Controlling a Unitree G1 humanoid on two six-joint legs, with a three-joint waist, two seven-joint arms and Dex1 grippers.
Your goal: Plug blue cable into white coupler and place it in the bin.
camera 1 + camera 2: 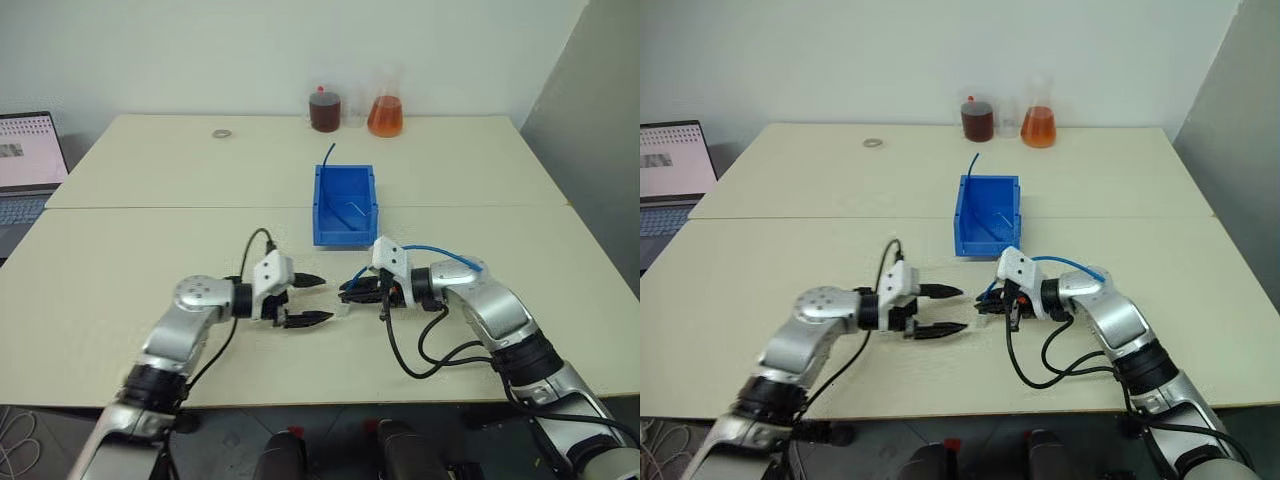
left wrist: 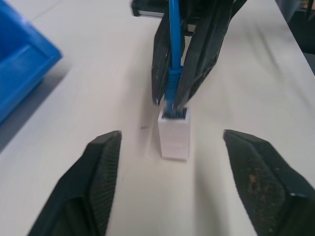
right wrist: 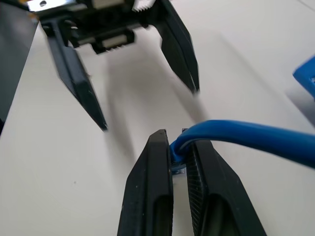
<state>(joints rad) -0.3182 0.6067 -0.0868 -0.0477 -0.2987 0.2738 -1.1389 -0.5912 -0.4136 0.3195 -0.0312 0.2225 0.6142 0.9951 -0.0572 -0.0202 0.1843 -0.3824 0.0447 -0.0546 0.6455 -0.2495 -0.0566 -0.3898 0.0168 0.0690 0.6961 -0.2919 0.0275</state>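
I need to bring the white coupler [image 1: 342,310] on the cable toward the bin with my right gripper before I let it go, as it hangs short of the blue bin's front edge [image 1: 344,240].
The blue cable [image 2: 173,49] is pinched just behind its plug by my right gripper [image 3: 177,140], which is shut on it. Its plug sits in the dark opening of the white coupler [image 2: 174,135], which hangs at the cable's tip right at the table surface. The cable's free length arcs back over my right wrist [image 1: 445,252]. My left gripper [image 1: 322,299] is open, its fingers apart on either side of the coupler and not touching it. The bin [image 1: 318,200] stands just beyond both grippers at the table's middle.
A dark blue cable stub [image 1: 328,155] sticks up from the bin's far left corner. Two flasks, one dark red [image 1: 324,110] and one orange [image 1: 385,115], stand at the back. A laptop [image 1: 28,160] is at far left, and a small ring [image 1: 221,133] lies far back.
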